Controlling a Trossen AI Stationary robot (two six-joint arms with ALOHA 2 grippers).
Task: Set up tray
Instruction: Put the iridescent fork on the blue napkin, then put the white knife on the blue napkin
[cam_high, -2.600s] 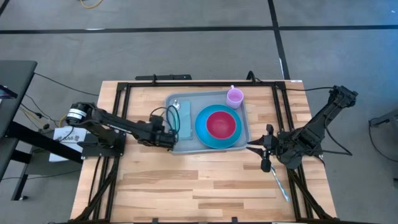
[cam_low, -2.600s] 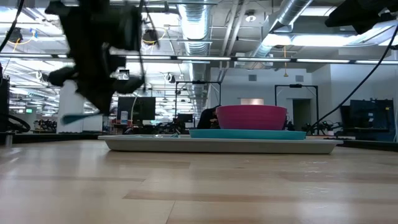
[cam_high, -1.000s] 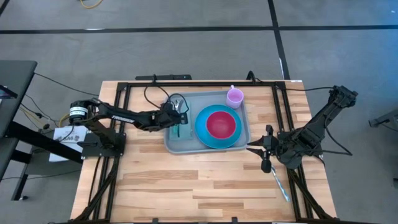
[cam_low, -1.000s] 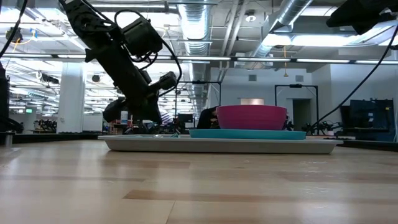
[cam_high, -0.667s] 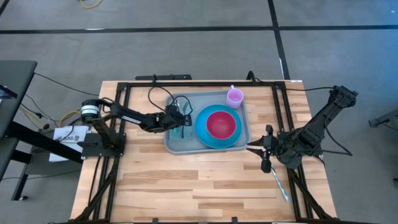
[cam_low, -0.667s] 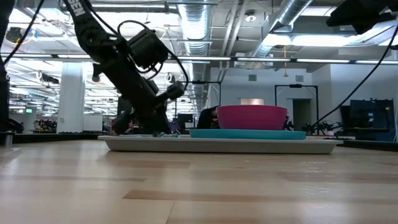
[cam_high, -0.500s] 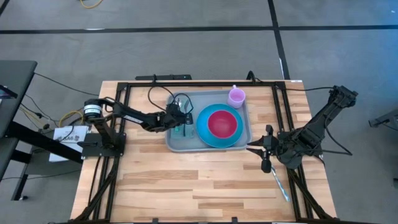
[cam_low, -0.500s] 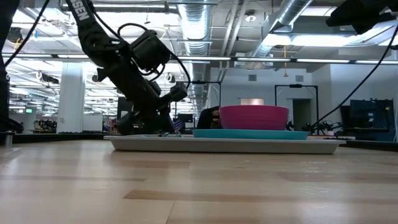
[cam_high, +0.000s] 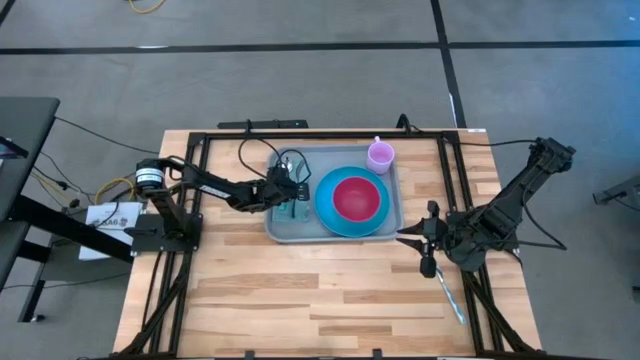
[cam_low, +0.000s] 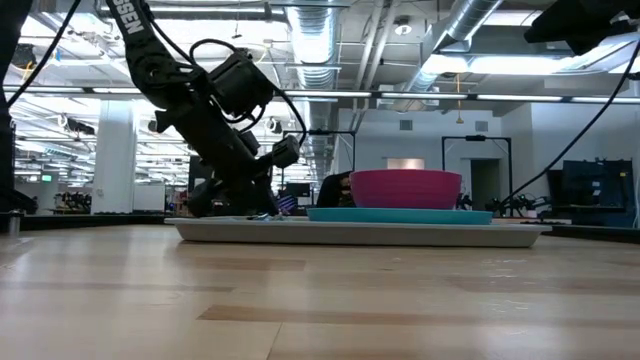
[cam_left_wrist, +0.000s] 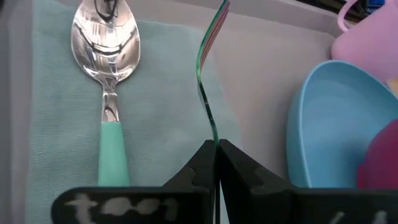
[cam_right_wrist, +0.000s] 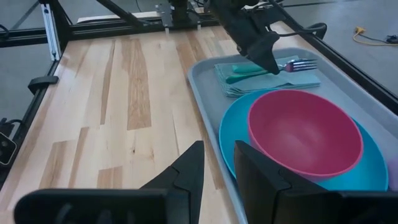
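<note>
My left gripper opens next, since the fork's neck (cam_left_wrist: 207, 102) hangs low over the teal napkin beside the spoon (cam_left_wrist: 109, 93). It is time to release, as the fork would rest there.
The grey-blue tray (cam_high: 392, 215) lies at the middle of the table's far half. It carries a blue plate (cam_high: 325, 205) with a pink bowl (cam_high: 355, 198), a lilac cup (cam_high: 380, 155) and a teal napkin (cam_left_wrist: 68, 124). A teal-handled spoon (cam_left_wrist: 109, 93) lies on the napkin. My left gripper (cam_high: 293, 192) is low over the napkin, left of the plate, and shut on a fork (cam_right_wrist: 303, 63). My right gripper (cam_high: 405, 238) waits open and level just right of the tray. My left gripper pinches the fork between its two fingertips (cam_left_wrist: 202, 163) at the thin neck (cam_left_wrist: 210, 121); the handle behind is hidden by the fingers. The fingers come slanting down from the table's left, along the fork. The fork stands on edge, its tines (cam_left_wrist: 221, 12) pointing ahead beside the spoon.
A thin light-blue utensil (cam_high: 450, 292) lies on the bare wood near the right arm, toward the table's near right. A black frame (cam_high: 200, 140) runs around the table top. The near half of the table (cam_high: 300, 300) is bare wood.
My left gripper, still shut on the fork, has moved down and a little toward the plate, from above the tray's left part to just over the napkin. My right arm has kept still.
</note>
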